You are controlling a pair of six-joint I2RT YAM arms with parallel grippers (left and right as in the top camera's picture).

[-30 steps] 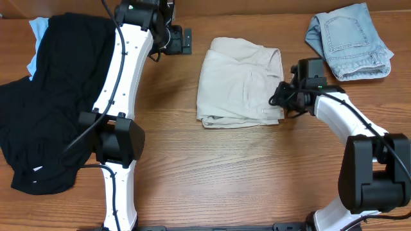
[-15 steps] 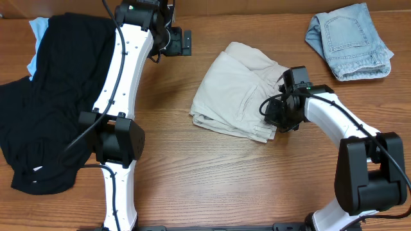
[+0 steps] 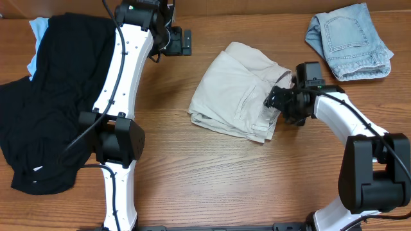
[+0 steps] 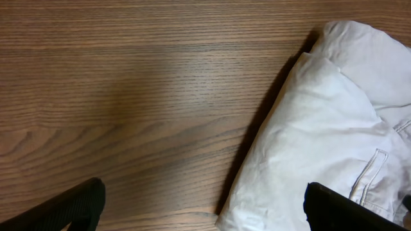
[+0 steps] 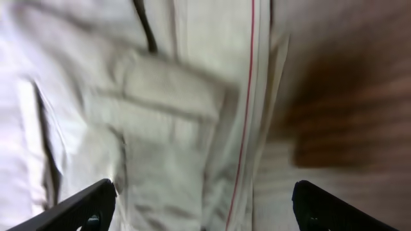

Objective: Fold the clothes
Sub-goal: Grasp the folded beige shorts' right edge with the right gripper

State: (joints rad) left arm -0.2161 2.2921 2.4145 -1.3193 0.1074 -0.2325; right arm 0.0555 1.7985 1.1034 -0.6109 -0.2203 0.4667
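Note:
My right gripper is going to grab the beige shorts by the layered edge with the red stitch line. That keeps the fold together so the shorts can be stacked on the denim shorts.
The clothes (image 3: 234, 93), a pair of pale beige shorts, lie folded in a tilted bundle at the middle of the table. My right gripper (image 3: 277, 106) is at the bundle's right edge. In the right wrist view it (image 5: 205, 205) stands open just above the blurred cloth (image 5: 173, 115), with a thin red stitch line between its fingers. My left gripper (image 3: 186, 42) hangs open near the table's back edge, left of the shorts. In the left wrist view it (image 4: 202, 205) spans bare wood and the left edge of the shorts (image 4: 321, 128), holding nothing.
A big black garment (image 3: 45, 109) covers the table's left side, with a light-blue cloth (image 3: 37, 32) showing behind it. Folded light-blue denim shorts (image 3: 350, 42) lie at the back right. Bare wood (image 3: 225, 179) runs along the front.
The right gripper was shut on the shorts' right edge and turned the bundle to a slant. It has since opened, let go and drawn slightly right. The left arm stayed still.

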